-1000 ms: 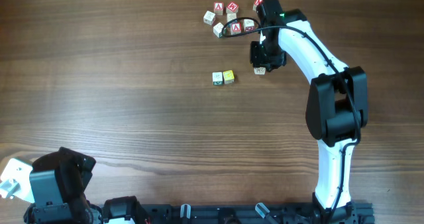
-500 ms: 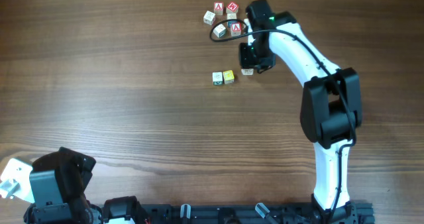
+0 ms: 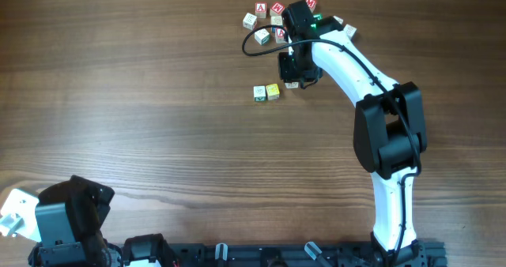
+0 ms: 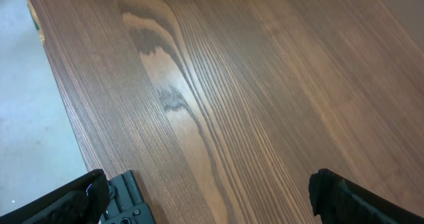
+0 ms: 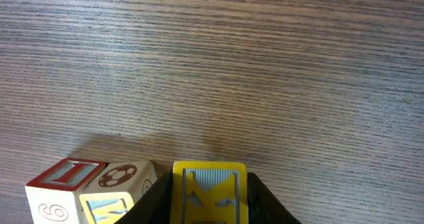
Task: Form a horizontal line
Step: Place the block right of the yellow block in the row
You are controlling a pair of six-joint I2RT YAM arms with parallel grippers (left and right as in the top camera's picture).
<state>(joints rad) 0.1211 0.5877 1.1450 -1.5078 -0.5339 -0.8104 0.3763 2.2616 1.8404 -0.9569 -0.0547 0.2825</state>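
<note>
I need to open my right gripper now. The yellow-lettered cube (image 5: 209, 191) would land on flat, empty wood beside the row, a small gap from the row.
The horizontal line is a short row of two touching cubes, a white one with a green mark (image 3: 258, 93) and a yellow one (image 3: 273, 91), at the table's middle back. My right gripper (image 3: 292, 79) is shut on a yellow-lettered cube (image 5: 209, 191) and holds it just right of the row, with a small gap. In the right wrist view the row's two cubes (image 5: 119, 187) lie to the left of the held cube. My left gripper (image 4: 209, 207) is open and empty over bare wood.
A loose cluster of red-, green- and blue-lettered white cubes (image 3: 265, 20) lies behind the row, with two more cubes (image 3: 311, 3) at the back right. My left arm (image 3: 67, 219) rests at the front left corner, by the table's edge (image 4: 59, 118).
My right gripper has moved slightly left with the yellow-lettered cube, closer to the row. The left arm has not moved.
</note>
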